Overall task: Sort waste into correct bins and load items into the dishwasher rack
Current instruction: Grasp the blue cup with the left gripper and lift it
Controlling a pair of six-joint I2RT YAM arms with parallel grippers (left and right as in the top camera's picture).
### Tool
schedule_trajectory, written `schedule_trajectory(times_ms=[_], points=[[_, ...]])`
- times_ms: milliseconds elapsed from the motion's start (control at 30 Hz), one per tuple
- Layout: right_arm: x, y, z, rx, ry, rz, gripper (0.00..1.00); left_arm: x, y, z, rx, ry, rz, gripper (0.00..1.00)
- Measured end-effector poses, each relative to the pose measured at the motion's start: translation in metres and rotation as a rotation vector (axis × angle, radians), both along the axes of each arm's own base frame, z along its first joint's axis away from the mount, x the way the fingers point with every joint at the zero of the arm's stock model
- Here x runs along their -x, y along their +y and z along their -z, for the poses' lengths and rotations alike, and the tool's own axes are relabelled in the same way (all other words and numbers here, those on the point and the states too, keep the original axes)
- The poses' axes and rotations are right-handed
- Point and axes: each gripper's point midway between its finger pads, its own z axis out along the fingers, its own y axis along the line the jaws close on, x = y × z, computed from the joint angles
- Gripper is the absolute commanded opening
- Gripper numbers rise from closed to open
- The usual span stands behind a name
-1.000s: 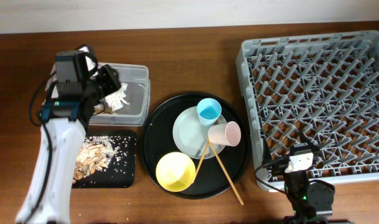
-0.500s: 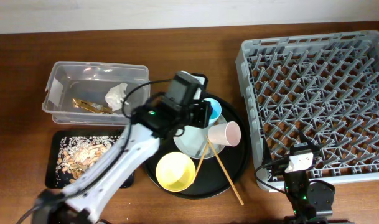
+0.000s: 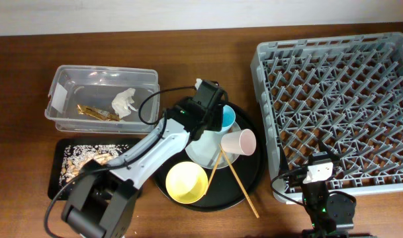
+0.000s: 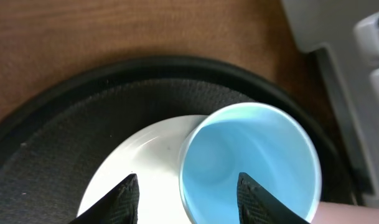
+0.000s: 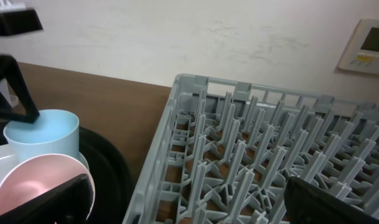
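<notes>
The left gripper should next pick up the light-blue cup by its rim (image 3: 220, 125) (image 4: 184, 167). The cup's outer body then stays free for the handover to the right gripper, which will load it into the rack.
My left gripper (image 3: 216, 114) (image 4: 188, 194) is open and straddles the left rim of the light-blue cup (image 3: 224, 119) (image 4: 251, 158). One finger is inside the cup and the other is over the pale plate (image 3: 200, 144) (image 4: 139, 168). The pinkish cup (image 3: 239, 141) (image 5: 27, 186) lies on its side on the plate. The yellow bowl (image 3: 186, 182) and the chopsticks (image 3: 237, 177) are on the round tray. The napkin (image 3: 125, 101) and gold wrapper (image 3: 92, 112) lie in the clear tub (image 3: 102, 74). Food scraps (image 3: 82, 160) lie in the shallow black tray (image 3: 132, 147). My right gripper (image 3: 320, 166) (image 5: 195, 205) is open and empty at the front edge of the grey rack (image 3: 340, 106) (image 5: 251, 155).
The large round black tray (image 3: 253, 175) (image 4: 83, 106) holds the dishes between the bins and the rack. The left arm stretches from the front left across the shallow tray. A wall runs along the back of the brown table.
My left arm has swung right from the clear tub to the round tray and come down around the blue cup's rim. The napkin stays in the tub. The right arm has not moved.
</notes>
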Motion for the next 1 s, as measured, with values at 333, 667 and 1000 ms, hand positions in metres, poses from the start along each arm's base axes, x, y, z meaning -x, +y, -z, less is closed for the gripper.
schedule_trajectory(times_ms=[333,667,1000], points=[[0.000,0.000,0.000,0.000,0.000,0.000,0.98,0.001,-0.002,0.027,-0.004,0.058,-0.024,0.07],[0.000,0.000,0.000,0.000,0.000,0.000,0.98,-0.018,0.004,-0.014,0.053,-0.008,-0.059,0.01],[0.000,0.000,-0.004,0.000,-0.014,0.000,0.99,0.006,0.054,-0.207,0.571,-0.139,0.071,0.00]])
